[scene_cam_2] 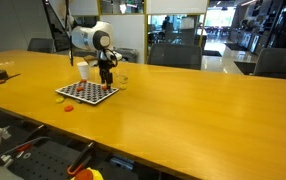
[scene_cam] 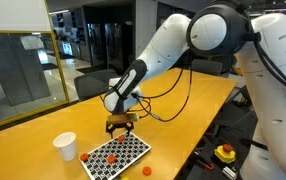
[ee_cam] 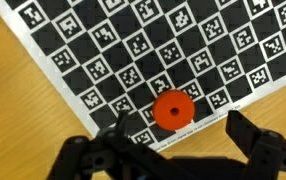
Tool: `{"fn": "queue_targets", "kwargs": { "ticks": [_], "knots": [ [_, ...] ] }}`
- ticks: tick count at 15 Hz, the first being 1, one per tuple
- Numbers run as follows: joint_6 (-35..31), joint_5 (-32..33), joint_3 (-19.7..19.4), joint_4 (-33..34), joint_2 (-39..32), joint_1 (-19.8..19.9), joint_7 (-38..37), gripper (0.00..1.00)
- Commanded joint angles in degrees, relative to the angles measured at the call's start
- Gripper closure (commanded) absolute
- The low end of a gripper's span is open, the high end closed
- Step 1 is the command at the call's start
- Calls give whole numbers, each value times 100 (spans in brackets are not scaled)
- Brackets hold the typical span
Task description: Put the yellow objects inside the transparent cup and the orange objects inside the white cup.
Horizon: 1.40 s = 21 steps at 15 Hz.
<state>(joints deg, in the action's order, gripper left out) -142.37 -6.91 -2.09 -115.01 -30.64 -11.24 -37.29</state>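
Note:
The orange round piece lies between my open fingers with both sides free and closing would catch it, so my gripper closes next.
My gripper [scene_cam: 121,127] hangs open just above the far edge of a black-and-white checkered marker board [scene_cam: 118,155] on the wooden table. In the wrist view an orange round piece [ee_cam: 174,110] with a centre hole lies on the board between my open fingers [ee_cam: 178,140]. Several orange pieces [scene_cam: 112,158] sit on the board, one lies on the table [scene_cam: 142,169], another near the white cup [scene_cam: 84,157]. The white cup [scene_cam: 65,146] stands beside the board and also shows in an exterior view [scene_cam_2: 83,71]. The transparent cup [scene_cam_2: 120,77] is barely visible behind my gripper [scene_cam_2: 107,80]. Yellow pieces show on the table near the board.
A yellow box with a red button [scene_cam: 225,153] sits below the table edge. Chairs [scene_cam_2: 178,56] stand along the far side. The long wooden table [scene_cam_2: 203,110] stretches away from the board. A black cable [scene_cam: 173,100] trails across it.

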Motion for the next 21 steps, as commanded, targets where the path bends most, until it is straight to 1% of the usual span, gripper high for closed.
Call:
{"fn": "queue_targets", "kwargs": {
  "ticks": [1,2,3,6,9,11,12,15,18,21],
  "knots": [
    [109,144,-105,141,-38,-111,-235,25],
    [114,131,-93,136,-32,-100,-231,25],
    [119,119,-86,127,-23,-93,-233,32],
    [162,90,-63,111,-2,-75,-226,58],
    [237,55,-29,98,28,-46,-185,79],
    [264,40,24,78,87,-19,-68,75],
    [251,36,78,54,150,3,70,76],
    [313,188,137,66,376,-89,305,76],
    [537,436,215,310,495,-209,516,76],
    [602,639,350,553,606,-264,949,76]
  ]
}}
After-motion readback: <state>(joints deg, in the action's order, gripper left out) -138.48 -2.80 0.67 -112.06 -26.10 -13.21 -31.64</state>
